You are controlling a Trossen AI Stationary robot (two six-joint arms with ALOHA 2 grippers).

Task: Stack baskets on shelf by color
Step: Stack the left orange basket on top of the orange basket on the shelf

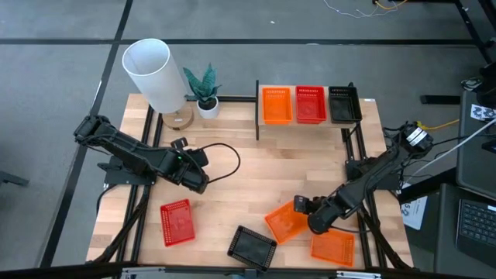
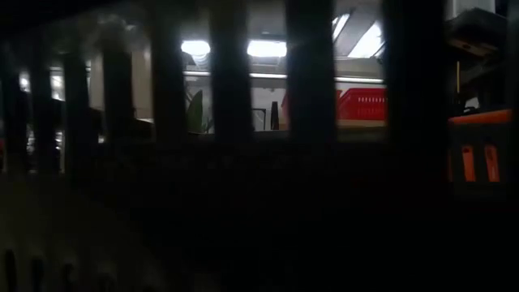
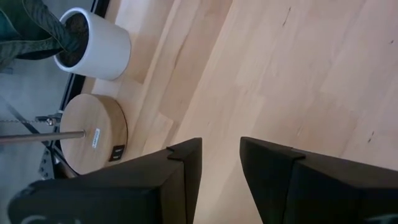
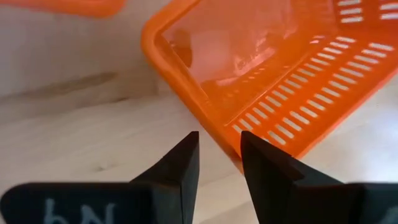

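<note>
The turned orange basket needs to be stacked with the shelf's orange basket, so my right gripper needs to grab it next by its corner rim (image 4: 227, 146).
The shelf (image 1: 310, 124) at the table's far edge carries an orange basket (image 1: 277, 105), a red basket (image 1: 311, 105) and a black basket (image 1: 344, 104) side by side. On the tabletop lie a red basket (image 1: 177, 222), a black basket (image 1: 252, 246) and two orange baskets (image 1: 284, 222) (image 1: 333, 246). My right gripper (image 1: 311, 225) (image 4: 219, 146) is low over the table near its near edge, at a corner (image 4: 233, 146) of the turned orange basket, fingers a narrow gap apart. My left gripper (image 1: 204, 183) (image 3: 221, 149) waits over bare wood at the left, also narrowly open. My right gripper comes at the turned orange basket's corner (image 4: 231, 142) slanting down from the table's right. One finger (image 4: 267, 165) stands in front of that corner's rim, with the rim reaching into the gap. I cannot tell whether the finger touches it. The basket rests on the table.
A white lamp (image 1: 152, 74) on a round wooden base (image 3: 93, 134) and a small potted plant (image 1: 205, 94) stand at the far left. A cable (image 1: 225, 159) loops beside the left arm. Dark mesh bars (image 2: 231, 73) block most of the low view. Bare wood spans the table's middle.
</note>
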